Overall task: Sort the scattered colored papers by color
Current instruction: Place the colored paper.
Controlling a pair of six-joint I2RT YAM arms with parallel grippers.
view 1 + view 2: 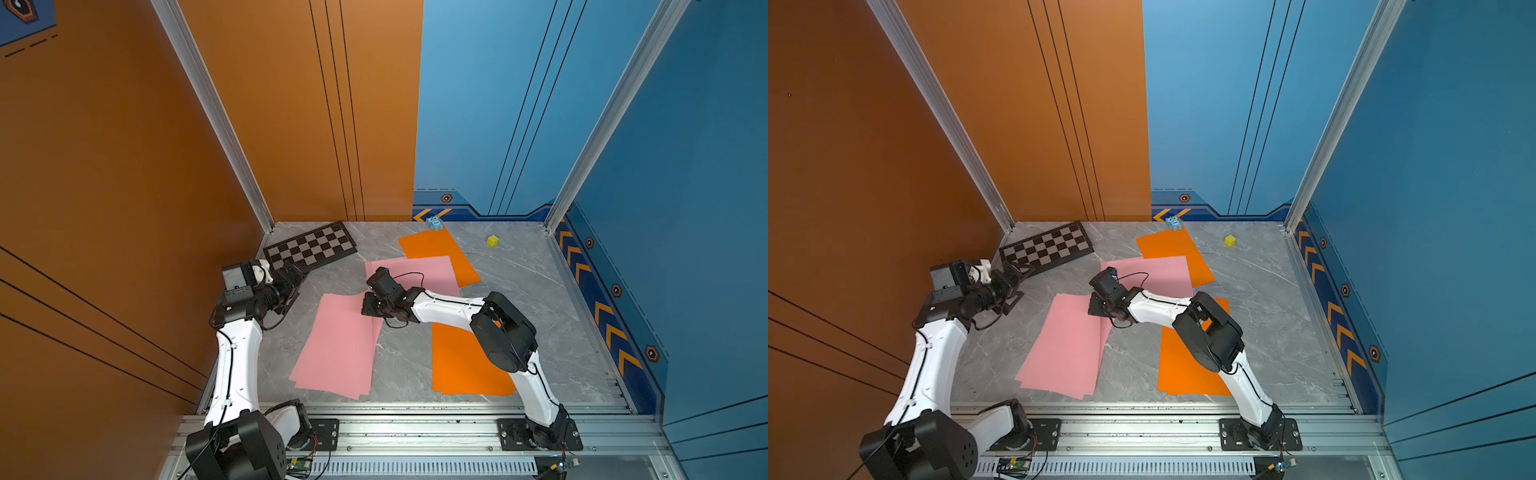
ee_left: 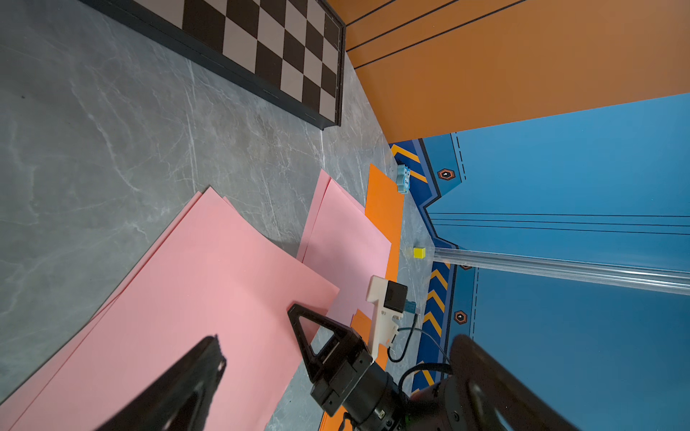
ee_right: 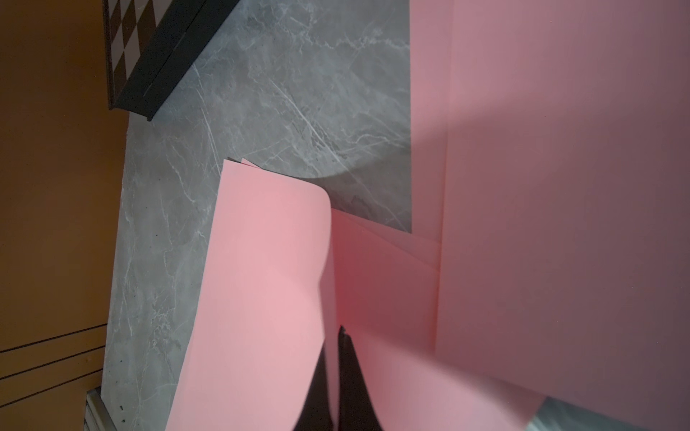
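My right gripper holds only the curled edge of the top pink sheet (image 1: 334,345) and should release it, because the sheet lies over the lower pink paper.
Several light pink papers lie fanned at the front left (image 1: 336,345) (image 1: 1063,345), and more pink papers (image 1: 415,274) lie mid-table, overlapping an orange paper (image 1: 436,249) behind them. More orange paper (image 1: 461,365) lies at the front right under my right arm. My right gripper (image 1: 368,305) (image 3: 338,332) is shut on the right edge of the top pink sheet (image 3: 261,280), which curls up at the pinch. My left gripper (image 1: 297,276) (image 2: 336,337) hangs open and empty to the left of the pile, by the checkered board's near edge.
A black-and-grey checkered board (image 1: 311,248) lies at the back left against the orange wall. A small yellow cube (image 1: 492,240) and a little blue toy (image 1: 434,223) sit near the back wall. Aluminium rails (image 1: 415,428) run along the table's front.
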